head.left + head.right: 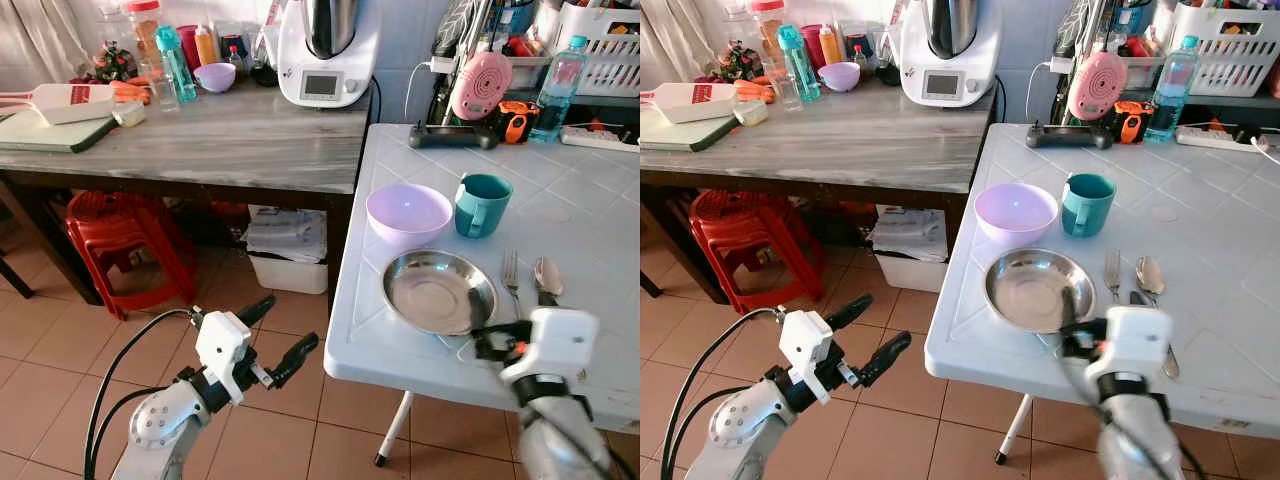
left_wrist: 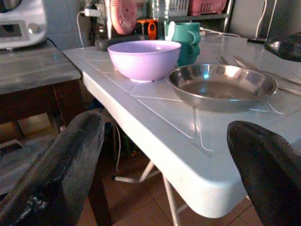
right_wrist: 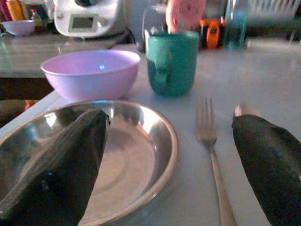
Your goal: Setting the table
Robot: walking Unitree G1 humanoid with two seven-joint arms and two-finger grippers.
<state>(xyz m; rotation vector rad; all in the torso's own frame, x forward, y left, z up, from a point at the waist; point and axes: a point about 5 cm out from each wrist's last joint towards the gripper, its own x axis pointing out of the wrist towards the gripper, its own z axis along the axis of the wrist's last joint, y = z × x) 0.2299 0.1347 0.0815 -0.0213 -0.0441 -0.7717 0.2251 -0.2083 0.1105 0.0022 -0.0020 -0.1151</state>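
My right gripper is to set the table with the steel plate (image 1: 437,290), so it needs to grip its raised rim (image 1: 494,300) next.
On the white table (image 1: 585,205) a steel plate (image 1: 437,290) lies near the front edge. Behind it stand a purple bowl (image 1: 408,213) and a teal mug (image 1: 482,205). A fork (image 1: 511,272) and a spoon (image 1: 547,277) lie just right of the plate. My right gripper (image 1: 510,318) is open and low at the front edge: one finger hangs over the plate's right side, the other over the spoon, and the fork (image 3: 209,141) runs between them. My left gripper (image 1: 287,325) is open with nothing in it. It hovers over the floor left of the table's corner and points at the table.
A grey wooden counter (image 1: 230,140) to the left carries a white kitchen machine (image 1: 325,55), bottles and a small purple bowl (image 1: 215,76). Red stools (image 1: 125,240) and a paper-filled bin (image 1: 288,250) sit under it. A water bottle (image 1: 558,88), a pink device and a basket line the table's back.
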